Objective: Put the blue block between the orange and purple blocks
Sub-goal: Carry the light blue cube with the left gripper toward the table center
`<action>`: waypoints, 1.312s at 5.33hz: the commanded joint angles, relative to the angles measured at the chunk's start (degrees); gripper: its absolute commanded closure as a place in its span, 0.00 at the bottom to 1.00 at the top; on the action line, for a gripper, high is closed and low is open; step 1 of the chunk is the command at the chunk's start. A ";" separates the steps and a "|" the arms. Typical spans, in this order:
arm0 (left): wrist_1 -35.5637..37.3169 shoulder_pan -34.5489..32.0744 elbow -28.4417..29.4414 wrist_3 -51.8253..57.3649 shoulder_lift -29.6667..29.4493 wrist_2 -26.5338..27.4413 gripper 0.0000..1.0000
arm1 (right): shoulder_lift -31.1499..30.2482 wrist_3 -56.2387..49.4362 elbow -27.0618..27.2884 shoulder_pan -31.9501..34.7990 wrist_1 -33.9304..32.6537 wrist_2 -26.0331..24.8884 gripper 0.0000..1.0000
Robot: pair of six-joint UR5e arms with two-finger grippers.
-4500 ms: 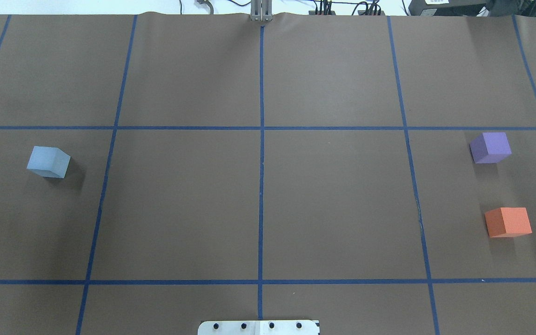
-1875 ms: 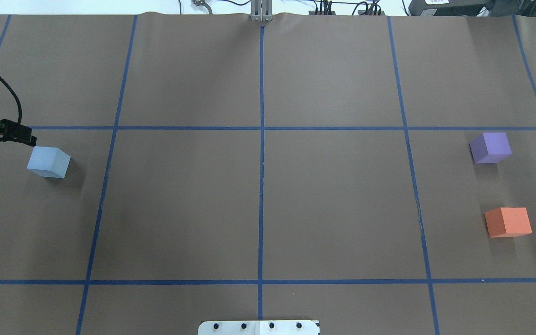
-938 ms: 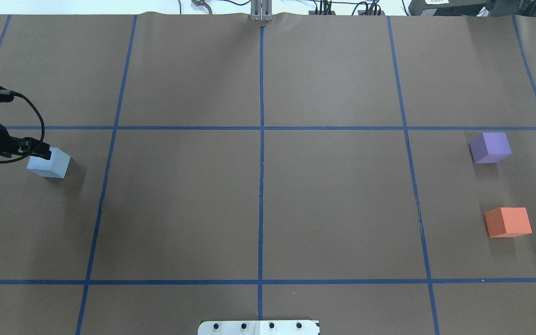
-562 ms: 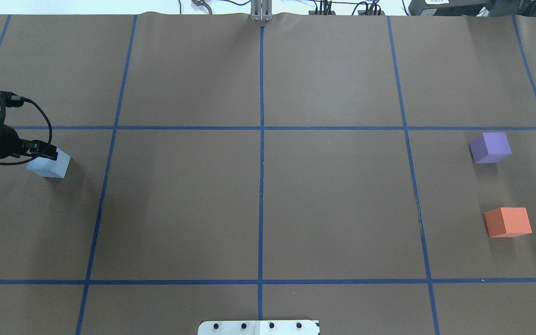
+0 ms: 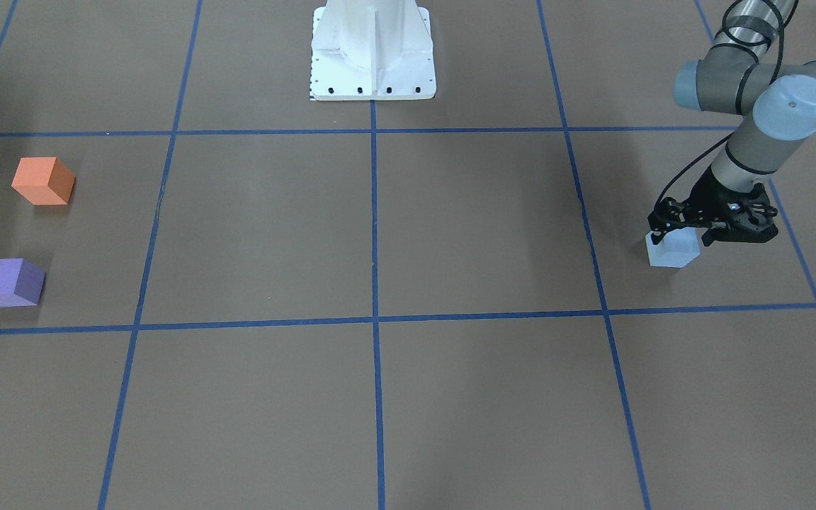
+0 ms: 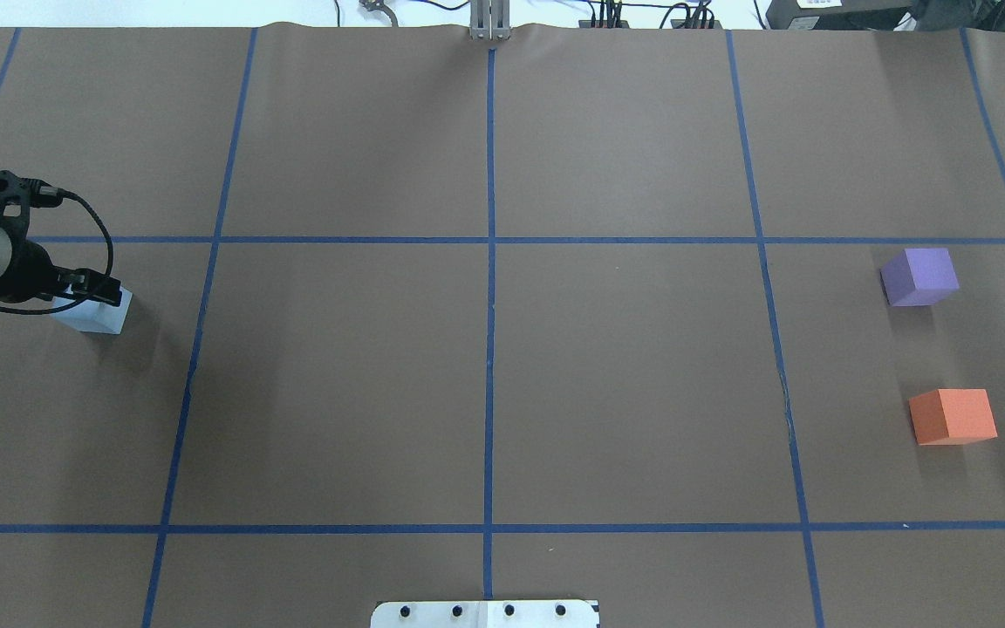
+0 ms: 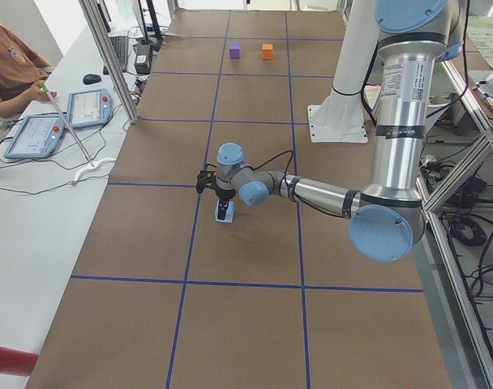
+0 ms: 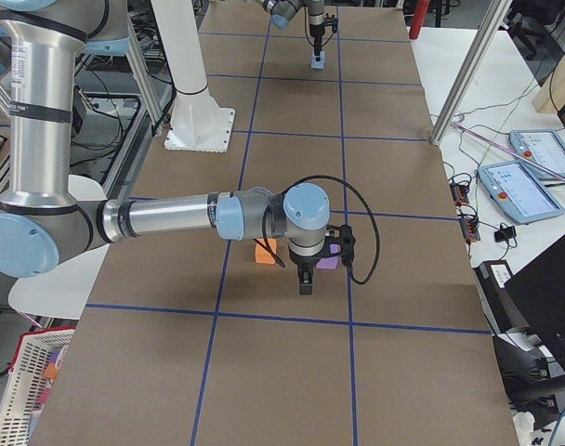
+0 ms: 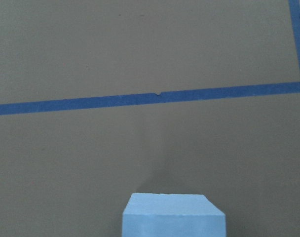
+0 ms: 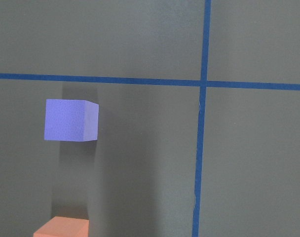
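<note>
The light blue block [image 6: 103,316] needs to go between the orange and purple blocks. My left gripper should grab it by its sides next.
The light blue block [image 6: 103,316] sits at the table's far left, also seen in the front view [image 5: 671,252] and at the bottom of the left wrist view [image 9: 172,216]. My left gripper [image 5: 681,237] is open and low over the block, with its fingers on either side of the block's top. The purple block [image 6: 919,276] and the orange block [image 6: 952,416] stand apart at the far right, with a gap between them. My right gripper [image 8: 306,279] hovers off to the right of those two blocks. It shows only in the exterior right view, so I cannot tell whether it is open or shut.
Blue tape lines divide the brown table cover [image 6: 485,375] into squares. The robot's white base plate [image 5: 372,53] stands at the middle of the near edge. Operators' tablets [image 7: 64,117] lie on a side bench beyond the table.
My left arm has come in from the left edge and moved right and down over the blue block. The three blocks have not moved.
</note>
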 commanded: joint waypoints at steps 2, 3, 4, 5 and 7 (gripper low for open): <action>-0.09 0.57 1.59 0.31 -0.52 0.09 0.01 | -0.03 0.00 -0.90 0.00 0.02 -0.01 0.00; -0.09 0.57 2.91 0.22 -1.57 0.09 0.05 | 0.06 0.00 -0.91 0.00 0.02 0.08 0.00; -0.09 0.57 2.92 0.14 -1.67 0.00 0.31 | 0.06 0.00 -0.65 0.00 0.11 0.34 0.00; -0.01 0.48 1.53 -0.13 -1.58 -0.70 0.87 | 0.93 0.00 -0.38 0.00 -0.06 0.52 0.00; 4.53 -0.66 -4.69 0.13 -1.49 -4.64 1.00 | 1.91 0.09 -0.82 0.00 0.02 0.44 0.00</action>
